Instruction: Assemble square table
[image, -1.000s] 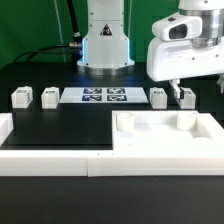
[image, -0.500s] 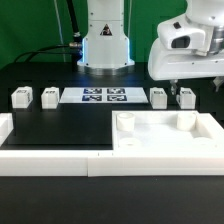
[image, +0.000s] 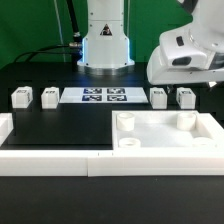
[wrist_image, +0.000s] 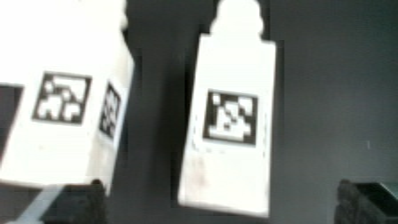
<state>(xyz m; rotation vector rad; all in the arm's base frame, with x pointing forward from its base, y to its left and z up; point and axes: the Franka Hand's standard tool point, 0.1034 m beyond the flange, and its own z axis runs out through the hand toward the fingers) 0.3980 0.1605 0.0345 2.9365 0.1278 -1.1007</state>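
Note:
The robot's gripper will next grip the leg by its square block (wrist_image: 228, 165), where two flat sides face each other. The leg's peg end is round.
The square tabletop (image: 165, 137), a white slab with round corner sockets, lies at the front on the exterior view's right. Two white tagged legs (image: 21, 97) (image: 50, 95) lie flat at the back left, and two more (image: 159, 97) (image: 185, 97) at the back right. My gripper (image: 187, 85) hangs just above the right pair. In the wrist view my gripper (wrist_image: 222, 206) is open and empty. One leg (wrist_image: 231, 110) lies in line between the fingertips (wrist_image: 71, 205), and the other leg (wrist_image: 63, 110) lies beside it.
The marker board (image: 104, 96) lies flat at the back centre, in front of the robot base (image: 105, 40). A long low white border wall (image: 55, 157) runs along the front and up the left side, around the black mat (image: 60, 125).
The hand has shifted slightly toward the exterior view's left and looks larger. Its fingers, seen earlier reaching down beside the rightmost leg, no longer show next to it.

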